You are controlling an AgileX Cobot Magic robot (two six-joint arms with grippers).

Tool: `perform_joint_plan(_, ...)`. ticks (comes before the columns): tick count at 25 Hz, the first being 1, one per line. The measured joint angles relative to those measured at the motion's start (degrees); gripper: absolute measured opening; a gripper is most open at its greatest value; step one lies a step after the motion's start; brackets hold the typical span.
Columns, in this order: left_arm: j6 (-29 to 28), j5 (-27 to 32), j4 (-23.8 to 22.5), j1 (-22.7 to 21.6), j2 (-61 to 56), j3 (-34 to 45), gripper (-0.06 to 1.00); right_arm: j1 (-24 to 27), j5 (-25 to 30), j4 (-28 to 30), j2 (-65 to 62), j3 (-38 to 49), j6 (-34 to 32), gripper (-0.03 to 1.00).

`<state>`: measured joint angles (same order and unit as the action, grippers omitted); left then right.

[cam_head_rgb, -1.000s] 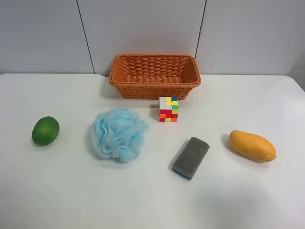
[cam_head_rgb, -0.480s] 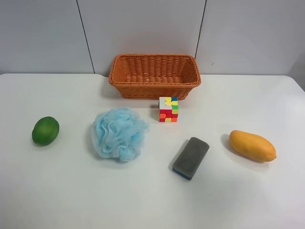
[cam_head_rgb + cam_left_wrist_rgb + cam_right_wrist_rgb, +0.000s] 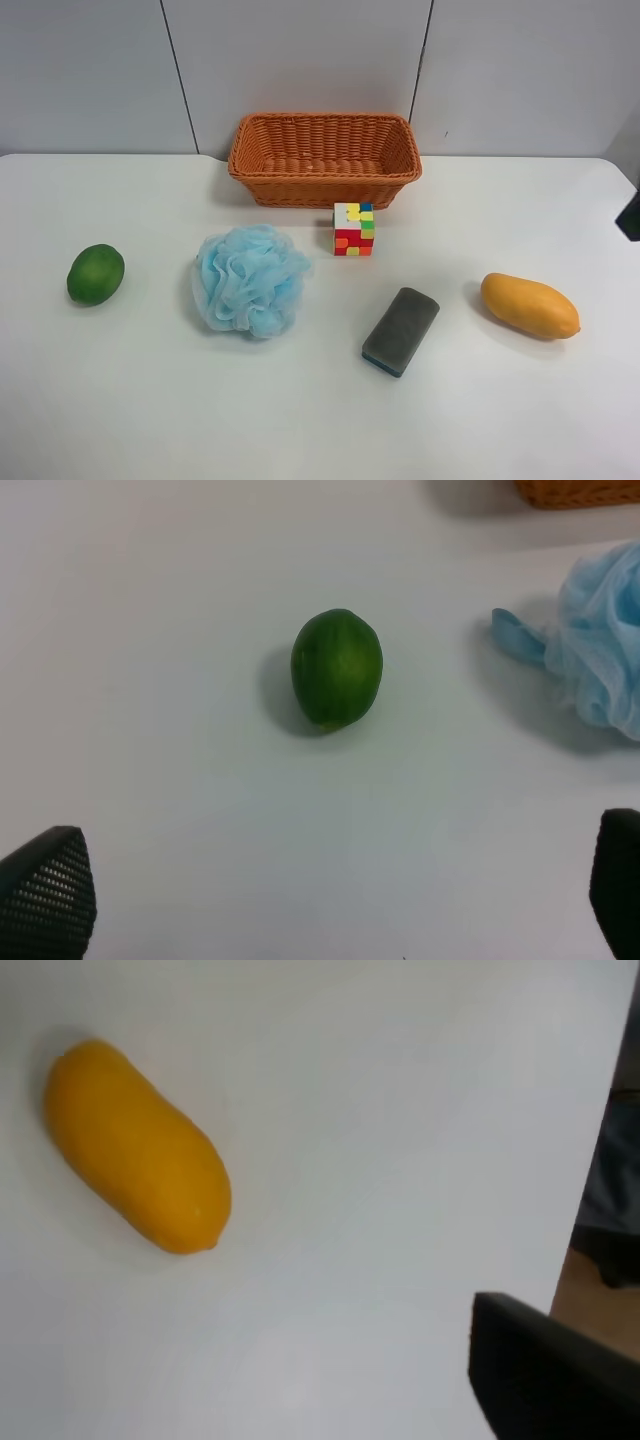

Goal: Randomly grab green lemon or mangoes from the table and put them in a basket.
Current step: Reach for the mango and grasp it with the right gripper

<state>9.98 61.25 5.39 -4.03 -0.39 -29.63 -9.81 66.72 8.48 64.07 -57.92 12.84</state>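
Observation:
The robot's right hand will grab the mango next by its plump middle (image 3: 529, 306). Then it can put fruit in the basket (image 3: 325, 185).
The green lemon (image 3: 96, 274) lies on the white table (image 3: 150, 400) at the exterior high view's left; it also shows in the left wrist view (image 3: 337, 668). My left gripper (image 3: 330, 905) is open and empty, its fingertips wide apart and short of the lemon. The orange-yellow mango (image 3: 529, 305) lies at that view's right and shows in the right wrist view (image 3: 137, 1147). My right gripper (image 3: 630, 215) shows only as a dark part at the frame's edge, apart from the mango. One of its fingers (image 3: 545, 1370) shows off to one side, holding nothing. The wicker basket (image 3: 325, 185) stands at the back, empty.
A blue mesh puff (image 3: 248, 280) lies between the lemon and the middle; it also shows in the left wrist view (image 3: 600, 645). A coloured cube (image 3: 353, 229) stands just in front of the basket. A grey eraser (image 3: 400, 330) lies left of the mango. The table's edge (image 3: 590, 1190) is near the right gripper.
A dark part of the arm has come into the exterior high view at its right edge. The fruits and other objects have not moved.

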Motion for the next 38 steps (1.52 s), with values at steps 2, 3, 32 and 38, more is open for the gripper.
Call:
perform_joint_plan(2,0.0,0.0,0.0,0.0,0.0,0.0,0.99,-1.3,-1.0,0.1,5.8,-0.6,1.8,0.99)
perform_joint_plan(3,0.0,0.0,0.0,0.0,0.0,0.0,0.99,-1.5,-1.9,-0.1,8.0,-0.7,3.1,0.99)
perform_joint_plan(32,0.0,0.0,0.0,0.0,0.0,0.0,0.99,1.7,-14.6,1.7,45.2,-0.7,16.6,0.99)
perform_joint_plan(38,0.0,0.0,0.0,0.0,0.0,0.0,0.99,2.7,-15.7,1.6,45.4,-0.7,16.8,0.99)
